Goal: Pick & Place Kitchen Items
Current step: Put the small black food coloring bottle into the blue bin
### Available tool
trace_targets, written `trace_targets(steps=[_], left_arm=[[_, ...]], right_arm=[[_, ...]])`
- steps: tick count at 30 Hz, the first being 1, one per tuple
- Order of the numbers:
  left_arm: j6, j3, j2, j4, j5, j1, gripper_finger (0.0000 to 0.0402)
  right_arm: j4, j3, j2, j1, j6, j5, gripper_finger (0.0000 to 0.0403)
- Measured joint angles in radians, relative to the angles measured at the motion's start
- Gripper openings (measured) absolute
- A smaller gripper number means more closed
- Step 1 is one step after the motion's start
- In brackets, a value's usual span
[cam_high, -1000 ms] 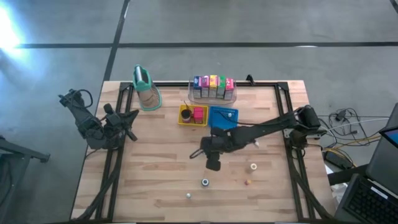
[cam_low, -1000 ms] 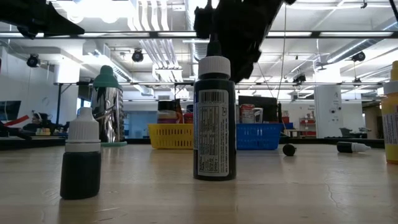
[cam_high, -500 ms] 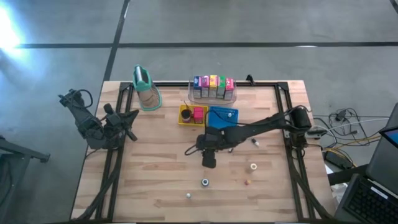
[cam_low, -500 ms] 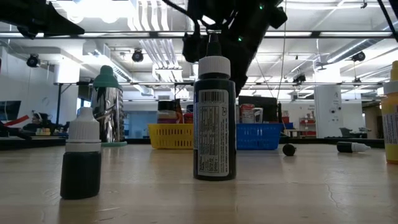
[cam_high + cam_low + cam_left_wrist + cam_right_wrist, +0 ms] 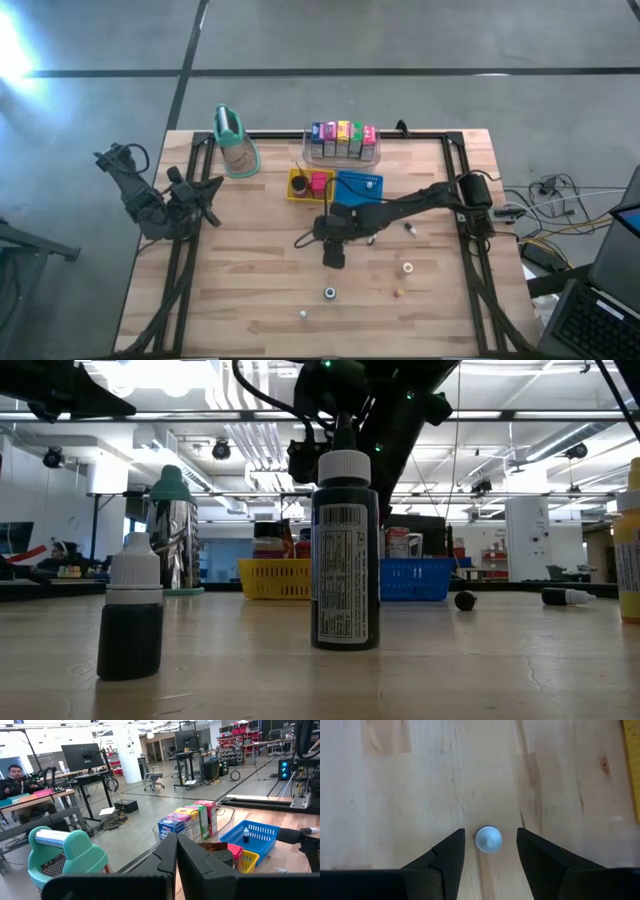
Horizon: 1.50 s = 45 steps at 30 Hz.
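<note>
The white round cap (image 5: 488,839) is between the fingers, so my right gripper needs to close, and that would hold the cap.
My right gripper (image 5: 335,256) is open and points down over the middle of the table. In the right wrist view its fingertips (image 5: 454,845) stand on either side of a small white round cap (image 5: 488,839) seen from above, without touching it. A dark bottle with a white cap (image 5: 330,292) stands just near of the gripper; in the low view (image 5: 345,550) the gripper (image 5: 340,425) shows above it. A smaller white-capped bottle (image 5: 303,314) stands nearer the front edge. Colourful cartons (image 5: 343,138) stand in a clear bin. My left gripper (image 5: 176,857) is shut and empty at the table's left edge.
A yellow tray (image 5: 310,185) and a blue tray (image 5: 360,187) sit just far of my right gripper. A shiny metal grater with a teal top (image 5: 234,140) stands at the far left. Small pieces (image 5: 408,268) lie right of the gripper. Bare wood lies toward the left.
My right gripper has come down and gone a little toward the table's left edge, staying open and pointing down. In the low view it now shows right above the tall dark bottle's cap.
</note>
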Motion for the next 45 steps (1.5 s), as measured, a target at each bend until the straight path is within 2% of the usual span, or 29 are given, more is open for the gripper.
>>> trace_targets(steps=[20, 24, 28, 32, 36, 41, 45], left_arm=[[0.000, 0.000, 0.000, 0.000, 0.000, 0.000, 0.0014], [0.000, 0.000, 0.000, 0.000, 0.000, 0.000, 0.0014], [0.000, 0.000, 0.000, 0.000, 0.000, 0.000, 0.0014], [0.000, 0.000, 0.000, 0.000, 0.000, 0.000, 0.0014], [0.000, 0.000, 0.000, 0.000, 0.000, 0.000, 0.0014], [0.000, 0.000, 0.000, 0.000, 0.000, 0.000, 0.0014], [0.000, 0.000, 0.001, 0.000, 0.000, 0.000, 0.0014]], right_arm=[[-0.001, 0.000, 0.000, 0.000, -0.022, 0.000, 0.0062], [-0.001, 0.000, -0.002, 0.000, -0.027, -0.001, 0.0053], [-0.004, 0.012, -0.012, 0.000, -0.027, -0.003, 0.0066], [-0.013, 0.016, -0.060, 0.000, -0.031, -0.003, 0.0075], [-0.099, 0.016, -0.138, -0.001, -0.032, 0.003, 0.0065], [-0.231, 0.016, -0.261, -0.017, -0.031, 0.055, 0.0053], [-0.307, 0.011, -0.355, -0.054, 0.004, 0.098, 0.0063]])
